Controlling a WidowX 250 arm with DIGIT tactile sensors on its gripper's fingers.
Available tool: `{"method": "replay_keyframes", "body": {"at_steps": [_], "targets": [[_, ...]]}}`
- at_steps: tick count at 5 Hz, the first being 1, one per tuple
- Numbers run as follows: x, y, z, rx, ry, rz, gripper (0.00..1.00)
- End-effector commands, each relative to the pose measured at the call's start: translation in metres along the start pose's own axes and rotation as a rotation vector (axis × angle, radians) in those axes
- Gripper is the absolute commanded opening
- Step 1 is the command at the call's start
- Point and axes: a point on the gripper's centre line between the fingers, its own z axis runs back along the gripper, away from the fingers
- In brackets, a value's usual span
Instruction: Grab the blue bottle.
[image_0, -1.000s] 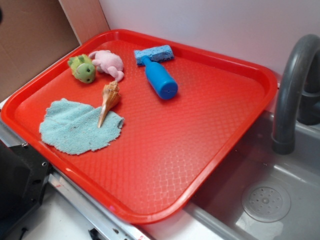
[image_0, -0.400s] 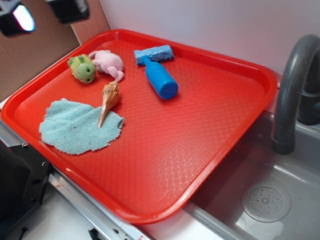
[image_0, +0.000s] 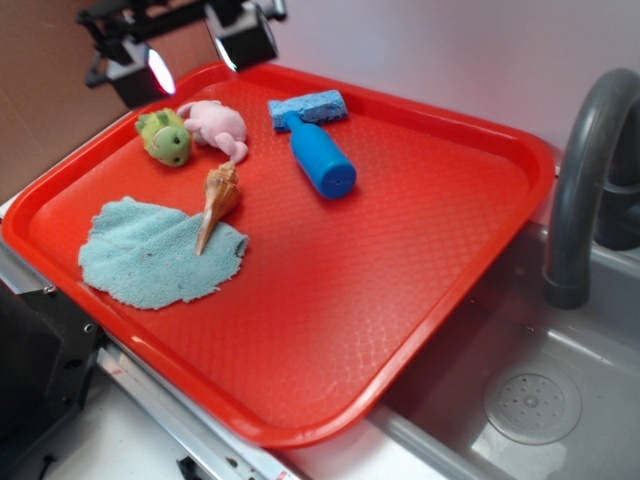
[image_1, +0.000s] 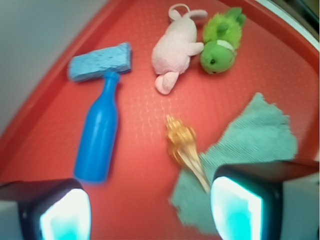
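Note:
My gripper takes hold of the blue bottle by its wide body (image_0: 322, 162) next, with open tray on both sides, since the light-blue sponge (image_0: 308, 107) sits against the bottle's neck.
The blue bottle (image_0: 319, 159) lies on its side on the red tray (image_0: 420, 260), its neck touching a light-blue sponge (image_0: 308, 107). In the wrist view the bottle (image_1: 100, 132) lies left of centre, neck pointing away. My gripper (image_0: 195, 55) hangs high above the tray's far left corner, up-left of the bottle and well apart from it. It is open and empty, its two pads spread wide (image_1: 150, 212), with the bottle's base just beyond the left pad (image_1: 65, 215).
A pink plush (image_0: 220, 124), a green plush (image_0: 165, 136), a seashell (image_0: 217, 200) and a ragged teal cloth (image_0: 155, 250) lie on the tray's left half. A grey faucet (image_0: 585, 170) and sink (image_0: 530, 400) stand to the right.
My gripper has come in from the top left corner, moving right and down over the tray's far left corner. The objects on the tray have not moved.

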Motion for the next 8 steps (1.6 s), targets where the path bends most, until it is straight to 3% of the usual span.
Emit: {"method": "replay_keyframes", "body": {"at_steps": [1, 2, 5, 6, 7, 8], "targets": [[0.019, -0.041, -0.028, -0.002, -0.081, -0.03, 1.0], [0.018, -0.048, -0.035, -0.008, -0.075, -0.051, 1.0], [0.022, -0.05, -0.081, 0.049, -0.05, -0.061, 1.0], [0.018, -0.05, -0.085, 0.056, -0.059, -0.066, 0.45], [0.013, -0.046, -0.086, 0.038, -0.054, -0.08, 0.0], [0.009, -0.042, -0.067, 0.061, -0.068, -0.288, 0.0]]}}
